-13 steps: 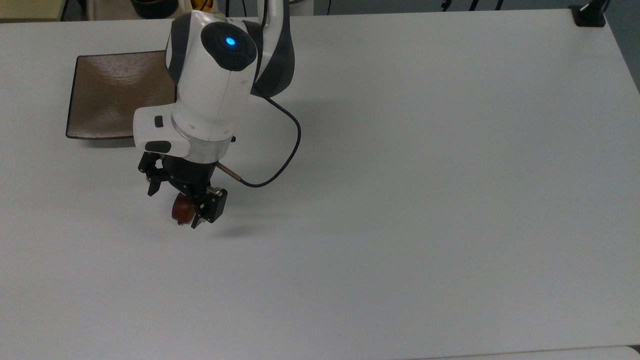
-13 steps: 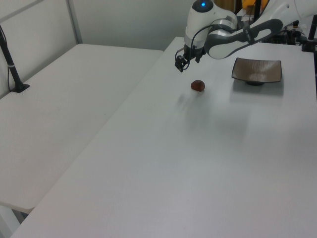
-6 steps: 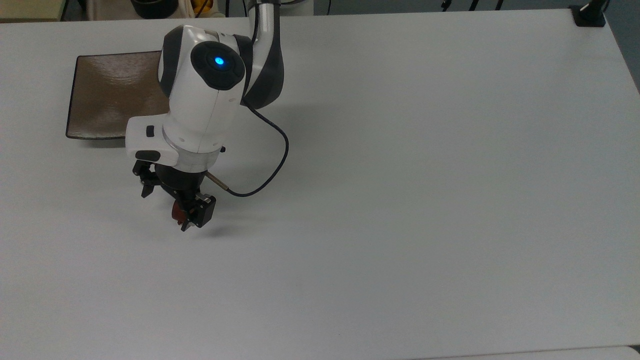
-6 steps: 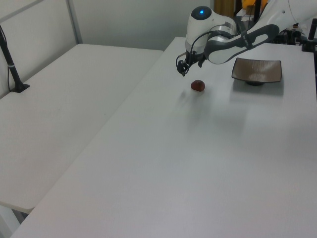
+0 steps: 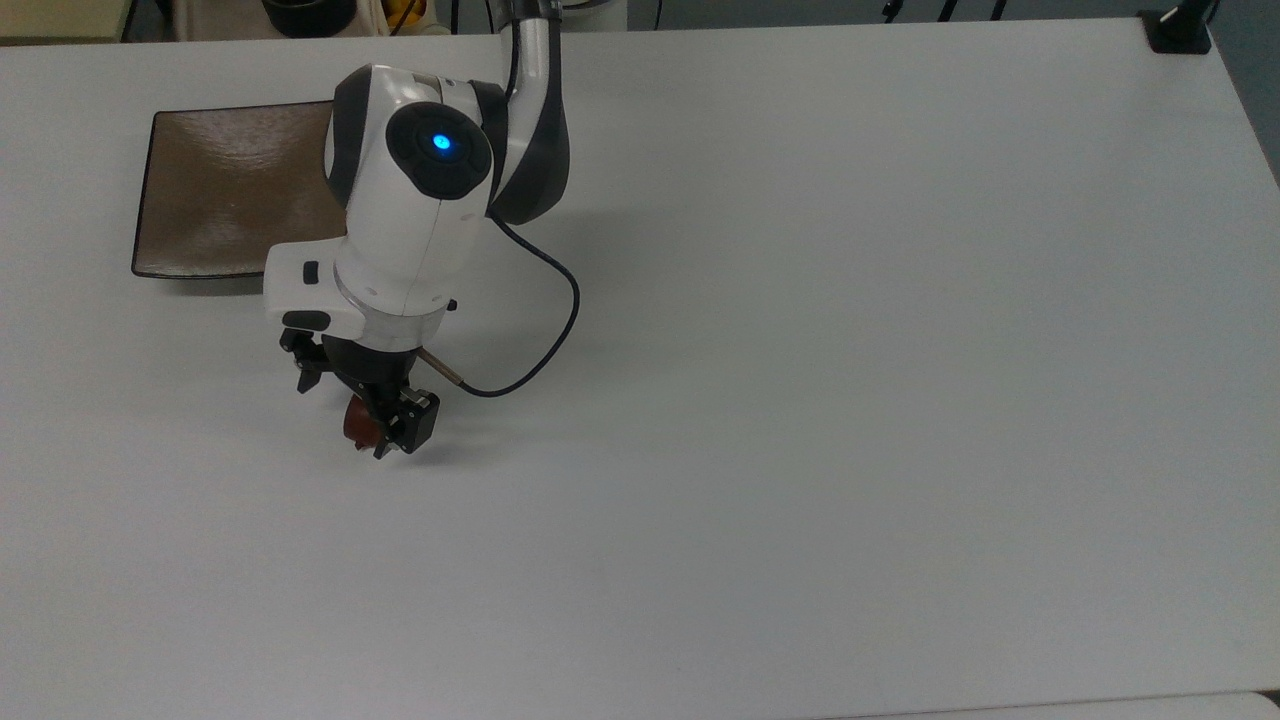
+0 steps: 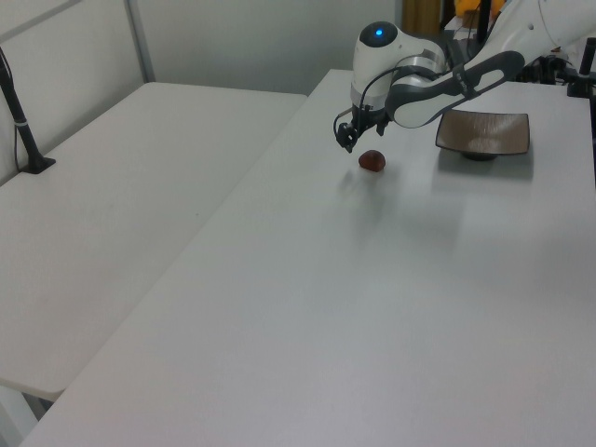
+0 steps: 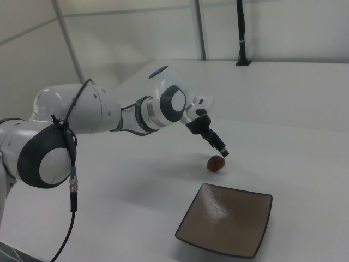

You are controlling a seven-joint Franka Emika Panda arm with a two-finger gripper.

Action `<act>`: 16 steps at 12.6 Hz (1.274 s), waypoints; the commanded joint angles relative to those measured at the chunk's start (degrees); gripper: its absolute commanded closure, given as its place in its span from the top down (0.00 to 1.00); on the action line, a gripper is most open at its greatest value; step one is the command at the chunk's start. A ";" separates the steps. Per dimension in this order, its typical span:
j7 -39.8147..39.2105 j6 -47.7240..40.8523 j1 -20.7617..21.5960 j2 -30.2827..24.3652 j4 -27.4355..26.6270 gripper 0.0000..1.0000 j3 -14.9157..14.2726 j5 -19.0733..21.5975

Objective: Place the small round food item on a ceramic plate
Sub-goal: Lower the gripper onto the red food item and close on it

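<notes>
I need to set the small round food item on the ceramic plate [image 6: 482, 132], so my gripper should grab it by its rounded body [image 6: 372, 161] next.
The small round food item [image 5: 352, 425], a dark reddish-brown lump, lies on the white table [image 5: 850, 400] and shows in the left view [image 6: 372, 160] and the right view [image 7: 216, 163]. My gripper [image 5: 345, 412] hangs open just above it, its black fingers straddling the lump in the top view. In the left view the gripper [image 6: 346, 138] sits slightly up and left of the lump; in the right view one fingertip [image 7: 223, 153] hovers just over it. The square glossy brown ceramic plate [image 5: 215, 190] lies apart, partly behind my arm, and is seen with nothing on it [image 6: 484, 132] [image 7: 226, 226].
A black cable [image 5: 555, 330] loops from my wrist. A black clamp [image 5: 1180, 30] sits at the top view's far right corner. A black post [image 6: 23, 121] stands on the adjoining table. Dark items [image 5: 305, 12] line the top view's far edge.
My gripper has come down toward the food item and shifted slightly over it. The food item and the plate have not moved.
</notes>
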 commanded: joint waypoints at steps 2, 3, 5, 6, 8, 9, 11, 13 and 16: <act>-1.29 1.83 -0.42 -1.46 -3.06 1.00 0.09 4.30; -1.73 2.63 -0.42 -1.64 -3.59 1.00 0.09 4.74; -1.91 3.16 -0.42 -1.64 -4.73 1.00 0.18 4.92; -2.00 3.16 -0.51 -1.64 -4.91 1.00 0.18 4.92; -2.00 3.16 -0.51 -1.64 -5.26 1.00 0.09 5.53; -2.00 3.16 -0.51 -1.64 -5.52 0.99 0.18 5.79; -2.00 3.25 -0.51 -1.64 -5.61 0.17 0.18 6.49; -4.36 3.69 -0.51 -1.90 -5.61 0.00 0.18 7.64; -5.51 3.60 -0.51 -2.95 -5.79 0.00 0.09 8.26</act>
